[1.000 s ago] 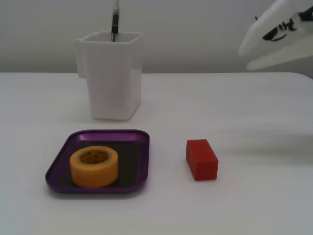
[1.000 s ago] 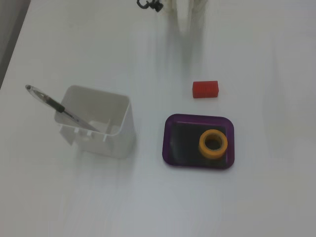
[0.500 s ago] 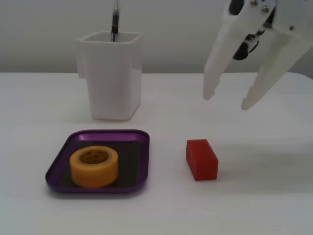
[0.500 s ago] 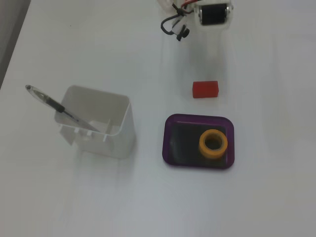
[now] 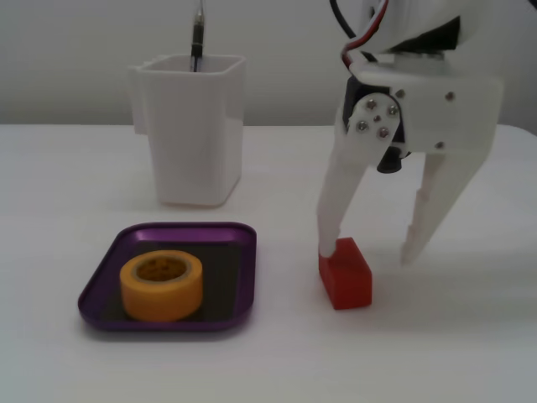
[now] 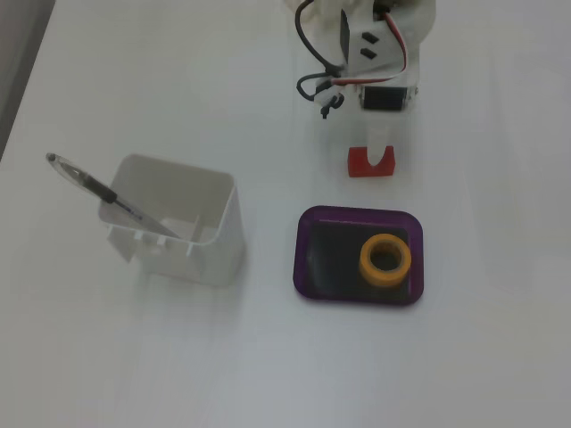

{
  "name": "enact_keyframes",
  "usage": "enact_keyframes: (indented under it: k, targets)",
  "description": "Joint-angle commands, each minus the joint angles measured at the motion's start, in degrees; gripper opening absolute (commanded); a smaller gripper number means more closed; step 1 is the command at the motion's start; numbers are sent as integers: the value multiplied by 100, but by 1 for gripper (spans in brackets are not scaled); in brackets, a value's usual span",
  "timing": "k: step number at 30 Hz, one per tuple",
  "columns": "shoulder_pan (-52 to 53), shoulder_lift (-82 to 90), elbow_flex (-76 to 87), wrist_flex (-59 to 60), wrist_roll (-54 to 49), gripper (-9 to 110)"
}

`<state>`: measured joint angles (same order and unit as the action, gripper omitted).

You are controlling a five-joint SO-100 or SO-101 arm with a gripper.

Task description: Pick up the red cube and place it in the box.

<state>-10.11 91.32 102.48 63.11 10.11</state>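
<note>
My gripper grabs the red cube (image 5: 346,281) by its opposite sides next, to place it in the purple box.
The red cube (image 5: 346,281) lies on the white table, to the right of the box in a fixed view. The box (image 5: 159,325) is a shallow purple tray with a dark floor. My gripper (image 5: 369,250) is open and points down over the cube. Its left finger (image 5: 331,227) touches the cube's top left edge, and its right finger stands apart to the right, just above the table. In another fixed view the cube (image 6: 357,162) shows above the box (image 6: 303,259), with one white finger (image 6: 380,153) across its middle. The second finger is hidden under the arm there.
A yellow tape roll (image 5: 161,285) lies inside the box, also seen from above (image 6: 385,260). A tall white plastic container (image 5: 197,126) holding a pen (image 5: 197,38) stands behind the box; from above, the container (image 6: 178,223) is left of the box.
</note>
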Motion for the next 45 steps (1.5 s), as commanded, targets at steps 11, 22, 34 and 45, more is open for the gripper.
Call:
enact_keyframes:
  k: [11, 22, 34, 45]
  targets:
    - [-44, -439, -237, -369, 26, 19]
    - [-53, -360, -211, -343, 26, 1]
    - [-62, 747, -246, -360, -255, -1]
    - [185, 1582, -211, -1424, -1213, -1]
